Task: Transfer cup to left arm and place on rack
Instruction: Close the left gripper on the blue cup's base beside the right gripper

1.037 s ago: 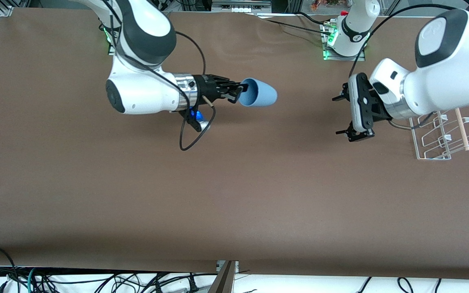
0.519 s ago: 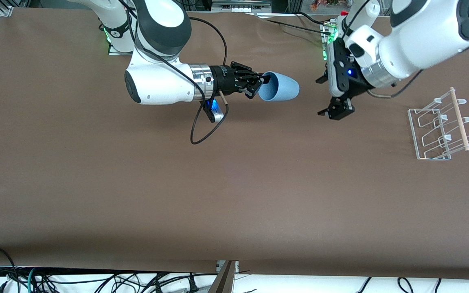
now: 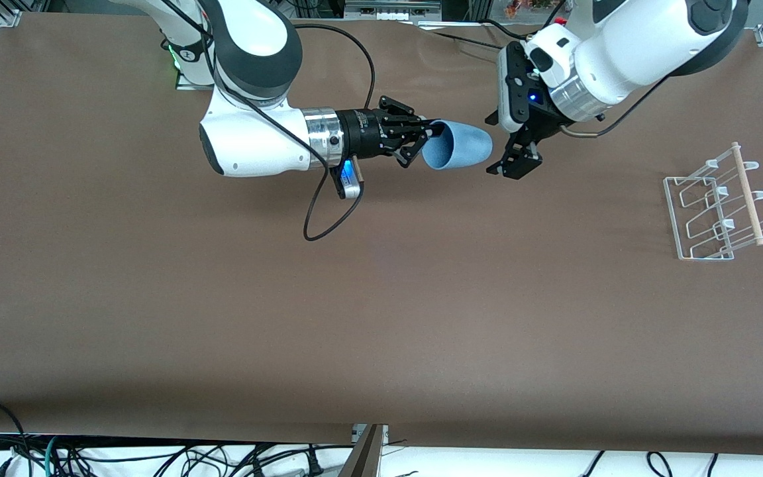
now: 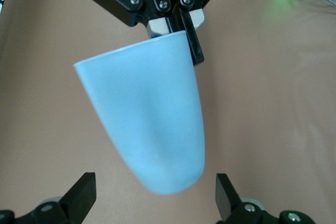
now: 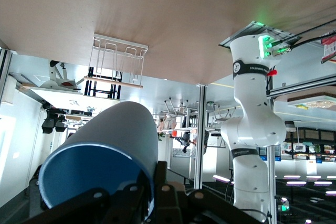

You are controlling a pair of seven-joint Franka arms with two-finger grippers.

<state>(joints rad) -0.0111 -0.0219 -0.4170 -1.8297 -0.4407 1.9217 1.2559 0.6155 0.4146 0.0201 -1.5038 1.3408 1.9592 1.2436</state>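
Note:
My left gripper takes hold of the cup by its closed base next, which leaves its open rim free to go onto the rack [image 3: 709, 209].
The light-blue cup [image 3: 459, 147] hangs sideways over the table, with its closed base pointing toward the left arm's end. My right gripper [image 3: 429, 134] is shut on the cup's rim, one finger inside and one outside [image 5: 167, 178]. My left gripper [image 3: 499, 146] is open at the cup's base. Its fingertips [image 4: 84, 190] stand on either side of the base of the cup [image 4: 149, 124], clear of it. The white wire rack [image 3: 709, 209] with its wooden dowel stands at the left arm's end, apart from both grippers. In the right wrist view the cup [image 5: 113, 140] fills the foreground, with the rack [image 5: 118, 59] farther off.
The brown table [image 3: 381, 318] stretches wide toward the front camera. A black cable loop [image 3: 328, 218] hangs under the right wrist. The two arm bases with green lights [image 3: 179, 56] stand along the table's edge farthest from the front camera.
My left arm has swung away from over the rack and brought its open gripper up to the cup's base. My right gripper has carried the cup a little toward the left arm's end.

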